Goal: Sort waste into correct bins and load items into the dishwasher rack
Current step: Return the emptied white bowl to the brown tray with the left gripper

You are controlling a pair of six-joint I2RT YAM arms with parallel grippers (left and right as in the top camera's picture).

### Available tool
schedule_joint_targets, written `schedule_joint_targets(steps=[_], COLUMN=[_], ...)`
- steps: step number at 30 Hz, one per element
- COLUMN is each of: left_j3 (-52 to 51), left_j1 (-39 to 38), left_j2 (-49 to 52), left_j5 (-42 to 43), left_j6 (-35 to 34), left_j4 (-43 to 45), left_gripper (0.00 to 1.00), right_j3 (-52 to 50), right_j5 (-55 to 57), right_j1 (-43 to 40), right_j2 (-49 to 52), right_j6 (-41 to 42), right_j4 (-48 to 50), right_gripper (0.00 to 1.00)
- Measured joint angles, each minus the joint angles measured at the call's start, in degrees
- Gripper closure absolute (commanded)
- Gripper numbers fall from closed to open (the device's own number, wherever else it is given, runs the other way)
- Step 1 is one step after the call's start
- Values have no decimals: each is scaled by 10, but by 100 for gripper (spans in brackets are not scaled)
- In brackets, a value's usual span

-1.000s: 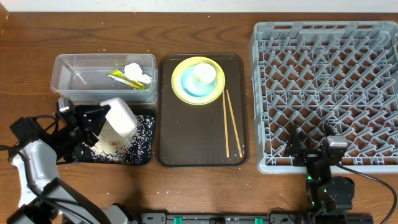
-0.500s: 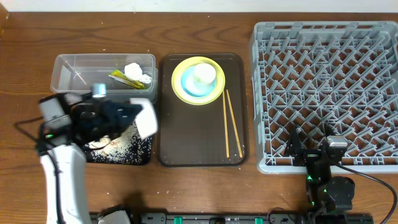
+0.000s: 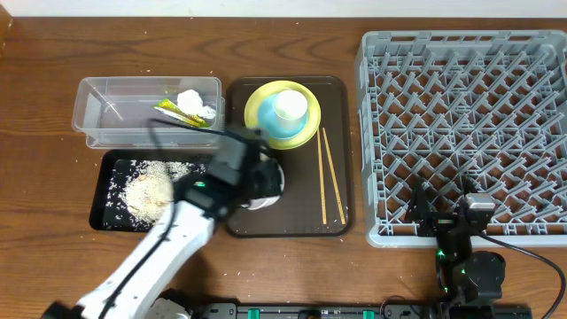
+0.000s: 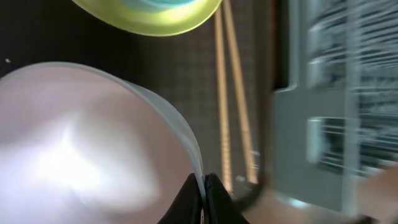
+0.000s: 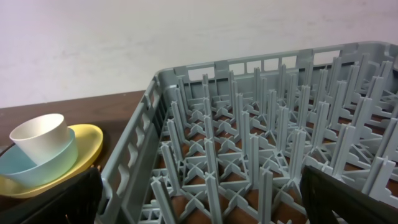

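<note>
The white bowl hangs by its rim and would fall tilted onto the brown serving tray if the robot's left gripper opened now, so the left gripper needs to lower it about 7 cm first, then let go.
My left gripper [image 3: 255, 177] is shut on the rim of the white bowl [image 3: 273, 184], over the near left part of the brown serving tray [image 3: 292, 226]. In the left wrist view the white bowl [image 4: 81, 143] fills the left side, its rim pinched between the fingertips [image 4: 213, 198]. The yellow plate [image 3: 306, 124] carries the light blue bowl [image 3: 270, 124] and the white cup [image 3: 291, 105]. The chopsticks [image 3: 328, 177] lie on the tray's right side. Rice crumbs [image 3: 146, 188] lie piled in the black tray [image 3: 99, 213]. The tissue [image 3: 190, 99] and wrapper [image 3: 173, 111] lie in the clear tub [image 3: 106, 111]. My right gripper [image 3: 440, 202] stands open at the dishwasher rack's [image 3: 465, 115] near edge.
The right wrist view looks across the rack's pegs [image 5: 249, 143], with the cup [image 5: 38, 137], blue bowl [image 5: 31, 169] and plate [image 5: 90, 142] at its left. The rack fills the table's right side; the brown tray lies between it and the two bins.
My left arm has swung right from over the black tray to the brown tray, carrying the white bowl. A pile of crumbs now lies uncovered in the black tray. The right arm has not moved.
</note>
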Motion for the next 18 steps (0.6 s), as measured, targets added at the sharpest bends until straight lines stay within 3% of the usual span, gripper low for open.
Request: schedule_joint_targets(steps=[5,14,15,17,18], left_j3=[0,0,0,0,0], left_j1=[-46,-63,-64,-64,-64], left_j2=[52,115,116,116,116], left_j5=[-87,-127,-129,-130,-130], left_j6=[-7,-8,-8,-8,-7], left_j4=[27,47,48,51,54], left_gripper=[94,93,86,59,49], right_j3=[0,0,0,0,0], right_j5=[0,0,0,0,0], right_j1=[0,0,0,0,0], right_j2=[0,0,0,0,0], right_j6=[0,0,0,0,0], right_j4=[0,0,0,0,0], right_gripper=[1,1,1,1,1])
